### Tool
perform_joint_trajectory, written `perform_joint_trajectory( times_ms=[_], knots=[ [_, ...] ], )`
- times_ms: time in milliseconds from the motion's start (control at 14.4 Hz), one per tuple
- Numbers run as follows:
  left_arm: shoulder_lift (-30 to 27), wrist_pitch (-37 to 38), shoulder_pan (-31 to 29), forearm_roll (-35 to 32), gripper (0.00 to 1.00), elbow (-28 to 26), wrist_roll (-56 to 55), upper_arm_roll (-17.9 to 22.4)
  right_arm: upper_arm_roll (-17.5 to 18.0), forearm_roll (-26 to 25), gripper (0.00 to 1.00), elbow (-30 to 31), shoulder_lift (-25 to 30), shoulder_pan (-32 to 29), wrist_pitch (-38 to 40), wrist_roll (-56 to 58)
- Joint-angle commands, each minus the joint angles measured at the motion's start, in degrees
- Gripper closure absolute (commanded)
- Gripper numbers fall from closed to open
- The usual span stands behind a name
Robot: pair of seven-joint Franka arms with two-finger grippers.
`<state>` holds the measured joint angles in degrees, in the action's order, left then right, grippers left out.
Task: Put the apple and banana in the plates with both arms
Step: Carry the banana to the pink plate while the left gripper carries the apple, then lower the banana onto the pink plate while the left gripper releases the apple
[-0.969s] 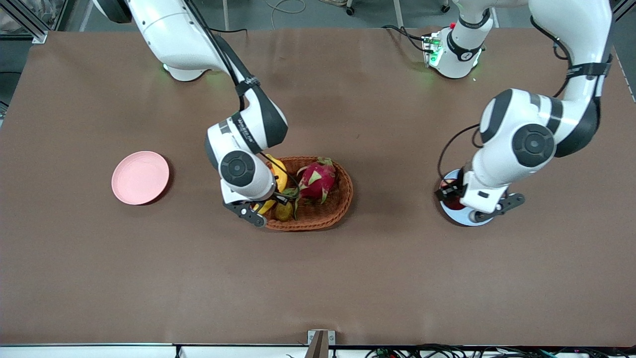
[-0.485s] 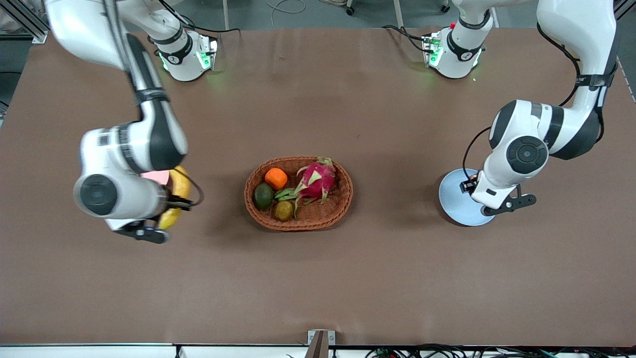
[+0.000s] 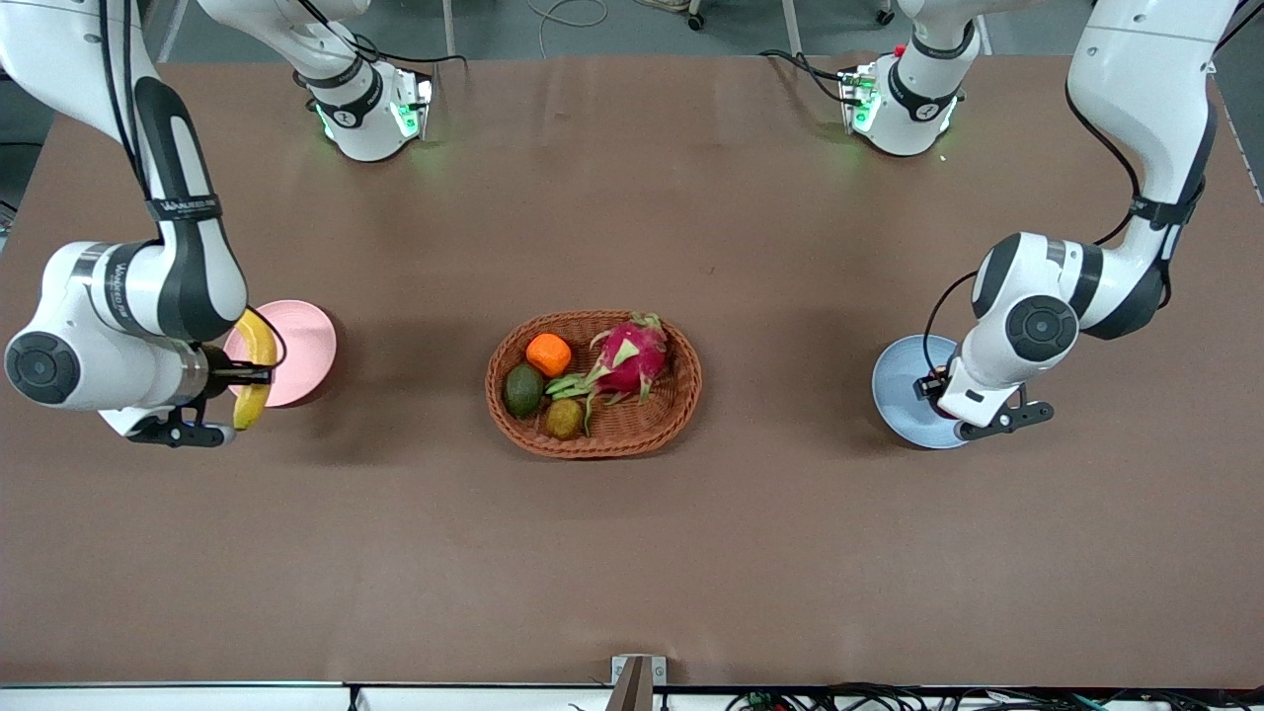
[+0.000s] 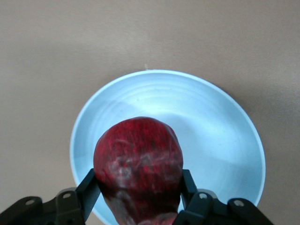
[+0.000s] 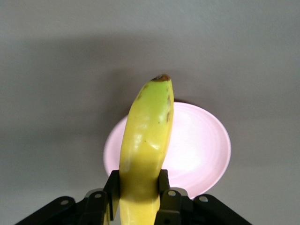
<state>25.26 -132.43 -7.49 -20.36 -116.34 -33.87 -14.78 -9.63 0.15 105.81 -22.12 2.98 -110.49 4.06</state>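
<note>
My right gripper should keep holding the yellow banana and first lower it about 9 cm while moving about 5 cm toward the middle of the pink plate, then let go, because the banana still hangs above the plate in the right wrist view.
My right gripper [image 3: 237, 378] is shut on the yellow banana [image 3: 253, 367] and holds it in the air over the edge of the pink plate [image 3: 301, 346]. In the right wrist view the banana [image 5: 145, 136] sticks out from the gripper [image 5: 138, 187], with the pink plate [image 5: 201, 145] below it. My left gripper [image 3: 938, 390] hangs over the light blue plate [image 3: 899, 395]. In the left wrist view it [image 4: 139, 190] is shut on the dark red apple [image 4: 138, 159], held above the blue plate [image 4: 211, 126]. The arm hides the apple in the front view.
A brown wicker basket [image 3: 683, 390] sits mid-table between the plates. It holds an orange [image 3: 548, 354], a pink dragon fruit [image 3: 627, 360], a dark green fruit [image 3: 523, 388] and a brownish fruit [image 3: 564, 418].
My right arm lifted the banana out of the basket and carried it to the pink plate. My left gripper moved across and down over the blue plate.
</note>
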Motion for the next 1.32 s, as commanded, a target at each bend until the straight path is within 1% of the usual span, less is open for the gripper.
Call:
perform_joint_trajectory(
  times_ms=[0, 138, 277, 346, 415, 554, 762, 900, 1038, 1108, 1177, 1246],
  knots=[
    [0.4, -0.99, -0.34, -1.26, 0.44, 0.5, -0.24, -0.42, 1.28, -1.21, 0.75, 6.76, 3.57, -5.08, -5.5, 5.07],
    [0.14, -0.9, -0.34, -1.26, 0.0, 0.68, -0.24, -0.51, 1.37, -1.03, 0.75, 9.22, 3.57, -5.71, -9.03, 5.78],
    [-0.82, -0.29, -0.25, -1.26, 0.0, 0.77, -0.24, -0.6, 1.55, 0.89, 0.75, 10.37, 3.57, -6.06, -10.71, 5.61],
    [-1.87, 0.15, -0.25, -1.26, 0.0, 0.77, -0.41, -0.68, 1.55, 3.17, 0.75, 10.9, 3.57, -6.06, -10.8, 5.61],
    [-3.19, 1.03, -0.16, -1.08, 0.0, 1.81, -0.32, -0.86, 1.55, 4.41, 0.75, 11.69, 3.66, -6.06, -10.8, 5.61],
    [-4.87, 6.72, -0.07, -0.55, 0.0, 5.05, -0.24, -1.56, 1.55, 5.99, 0.75, 12.83, 4.1, -5.71, -11.41, 5.61],
    [-6.98, 17.96, -0.16, -0.38, 0.0, 13.57, -0.24, -4.63, 1.81, 7.14, 0.75, 16.34, 4.28, -5.18, -16.23, 5.69],
    [-7.42, 26.83, -0.25, -0.03, 0.0, 21.12, 1.25, -6.39, 1.9, 7.14, 0.75, 19.24, 4.36, -4.74, -20.45, 5.69],
    [-7.6, 33.61, -0.25, 2.94, 0.0, 27.28, 4.93, -6.66, 1.81, 7.14, 0.73, 21.0, 4.28, -4.39, -23.62, 5.78],
    [-7.95, 36.34, -0.42, 4.44, 0.0, 30.01, 7.3, -6.57, 1.81, 7.14, 0.55, 21.27, 4.19, -4.3, -23.9, 5.78],
    [-8.65, 38.37, -0.42, 5.06, 0.0, 31.69, 9.5, -6.4, 1.81, 7.14, 0.11, 21.1, 4.45, -4.13, -23.2, 5.61],
    [-9.78, 39.09, -0.42, 5.25, 0.0, 32.14, 10.22, -6.22, 1.81, 7.14, 0.0, 20.93, 5.84, -4.13, -22.07, 5.52]
  ],
)
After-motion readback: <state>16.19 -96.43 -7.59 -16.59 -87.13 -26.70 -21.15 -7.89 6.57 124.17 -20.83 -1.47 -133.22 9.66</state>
